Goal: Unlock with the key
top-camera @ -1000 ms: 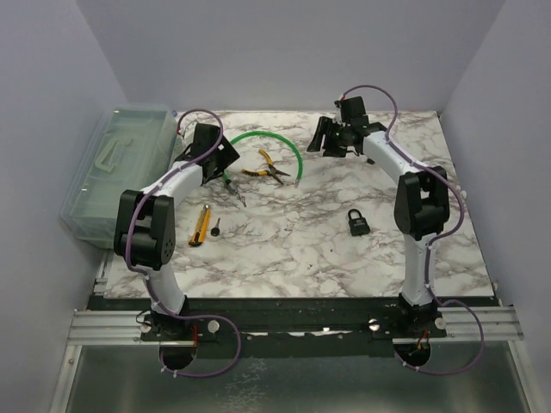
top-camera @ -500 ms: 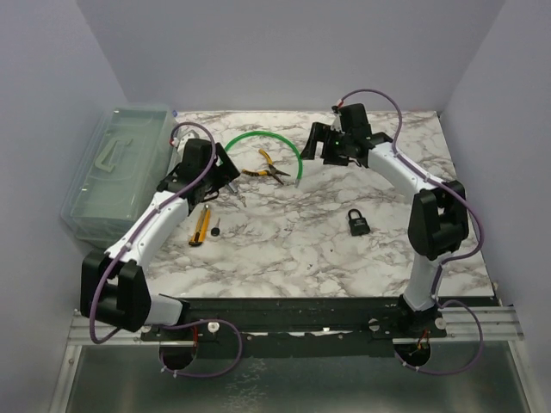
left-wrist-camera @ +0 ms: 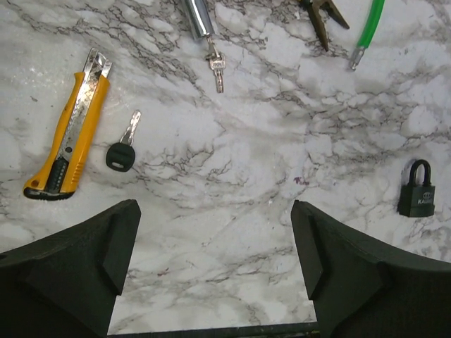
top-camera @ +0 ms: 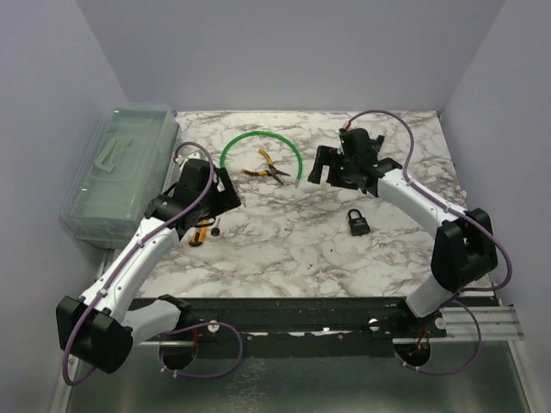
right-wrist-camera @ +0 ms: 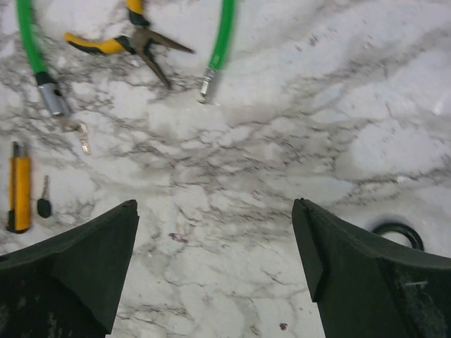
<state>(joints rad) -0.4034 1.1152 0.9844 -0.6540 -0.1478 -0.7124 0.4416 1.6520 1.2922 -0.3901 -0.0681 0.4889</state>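
The robot's right gripper will next grab the black padlock by the sides of its body [top-camera: 359, 226], so the shackle stays free and the padlock can be handed over to the left gripper.
The key [left-wrist-camera: 218, 72] is a tiny pale silvery one lying at the metal end of the green cable [left-wrist-camera: 370, 28]; it also shows in the right wrist view [right-wrist-camera: 84, 139]. The black padlock [top-camera: 358, 223] lies flat on the marble, right of centre [left-wrist-camera: 417, 189]. My left gripper [top-camera: 225, 194] hovers open over bare marble [left-wrist-camera: 215, 211], with the key ahead of it and the padlock off to its right. My right gripper [top-camera: 320, 165] is open too, with nothing between its fingers [right-wrist-camera: 215, 208], behind and left of the padlock.
A yellow utility knife [left-wrist-camera: 67, 141] and a black-headed key [left-wrist-camera: 121, 151] lie left of the left gripper. Yellow-handled pliers [top-camera: 265, 170] sit inside the green cable loop [top-camera: 258, 138]. A clear plastic box [top-camera: 120, 172] stands at the table's left edge.
The left arm has risen and drawn in toward its base, and its gripper has come nearer the front. The right gripper has moved toward the front and opened wider.
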